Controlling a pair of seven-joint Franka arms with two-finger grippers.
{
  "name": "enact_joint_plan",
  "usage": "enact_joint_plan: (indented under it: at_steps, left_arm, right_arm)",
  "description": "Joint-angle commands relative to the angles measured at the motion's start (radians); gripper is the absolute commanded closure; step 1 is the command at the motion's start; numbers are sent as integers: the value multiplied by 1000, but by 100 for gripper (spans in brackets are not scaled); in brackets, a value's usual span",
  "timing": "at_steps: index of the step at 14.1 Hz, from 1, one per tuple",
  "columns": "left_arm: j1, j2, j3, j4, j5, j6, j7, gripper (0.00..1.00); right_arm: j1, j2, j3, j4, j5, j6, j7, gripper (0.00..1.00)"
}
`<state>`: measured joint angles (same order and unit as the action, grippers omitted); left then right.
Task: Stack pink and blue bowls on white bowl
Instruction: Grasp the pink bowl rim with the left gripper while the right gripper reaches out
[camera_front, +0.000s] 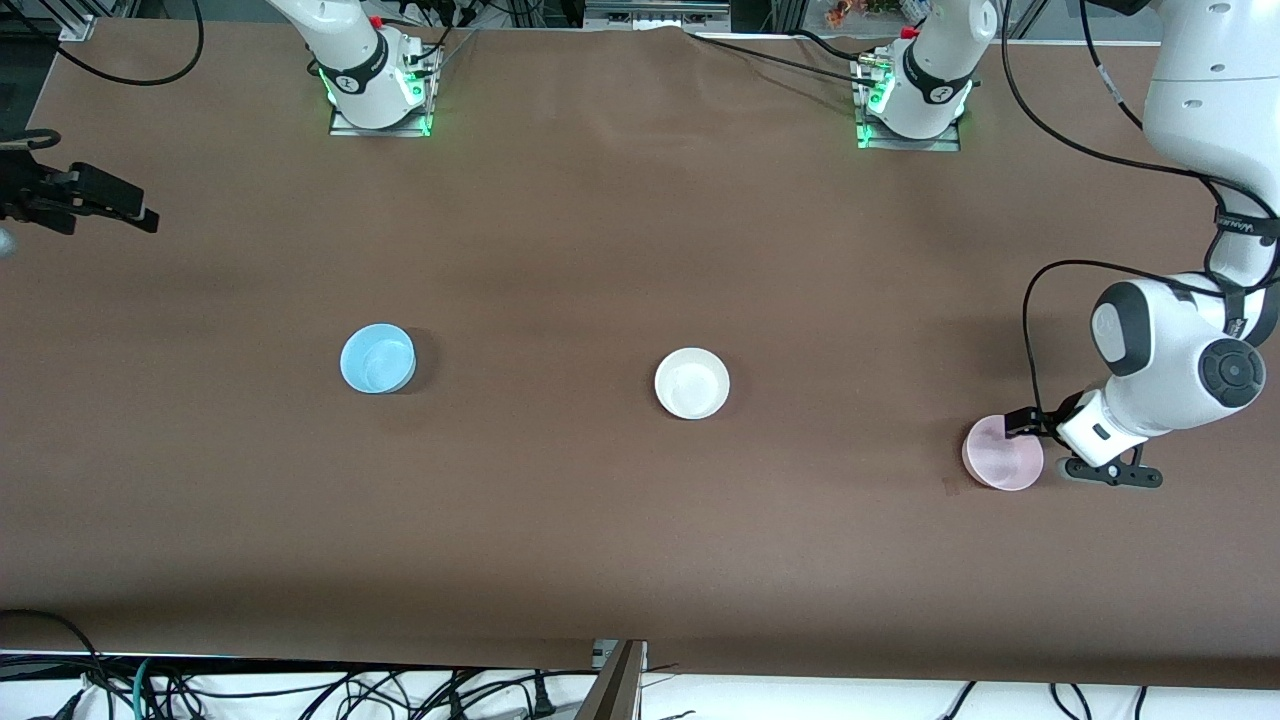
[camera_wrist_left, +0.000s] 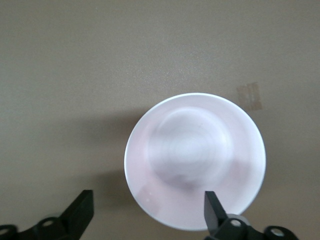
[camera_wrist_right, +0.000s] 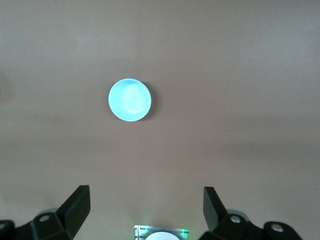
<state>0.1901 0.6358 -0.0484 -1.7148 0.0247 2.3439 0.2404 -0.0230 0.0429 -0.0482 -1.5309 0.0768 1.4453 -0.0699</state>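
Observation:
I will next pick up the pink bowl by its rim (camera_front: 1005, 418) with my left gripper, to stack it on the white bowl (camera_front: 692, 383).
The pale pink bowl (camera_front: 1003, 455) sits on the table at the left arm's end. It shows large in the left wrist view (camera_wrist_left: 195, 160), with bare table around it. My left gripper (camera_front: 1024, 424) hovers low over its rim, open and empty (camera_wrist_left: 149, 212); one finger is over the bowl's edge, the other over bare table. The sky blue bowl (camera_front: 378, 358) sits toward the right arm's end and shows small in the right wrist view (camera_wrist_right: 129, 99). The white bowl (camera_front: 692, 383) sits between them, mid table. My right gripper (camera_front: 95, 198) is open and empty, high up at the right arm's end (camera_wrist_right: 146, 207).
The brown table (camera_front: 640, 540) carries only the three bowls, spaced widely in a row. A small tape mark (camera_wrist_left: 250, 96) lies beside the pink bowl. The arm bases (camera_front: 378, 95) stand along the table's edge farthest from the front camera. Cables hang past the nearest edge.

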Motion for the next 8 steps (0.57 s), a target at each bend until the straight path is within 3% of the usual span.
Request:
enact_joint_plan:
  at_steps: [1,4,5,8]
  left_arm:
    - [14,53,-5,40,0,41,25,28]
    - [18,67,-7,41,-3,44,23,87]
    - [18,68,-7,41,-2,44,23,100]
    - [18,71,-5,41,-2,44,23,100]
  right_arm:
    - [8,8,8,15,21,-45,-5,0]
    - [21,9,19,2,-11,-74,-7,0]
    - [28,11,21,-17,-44,-62,-2,0]
    - [43,-15,24,-159,-71,67,-1,0]
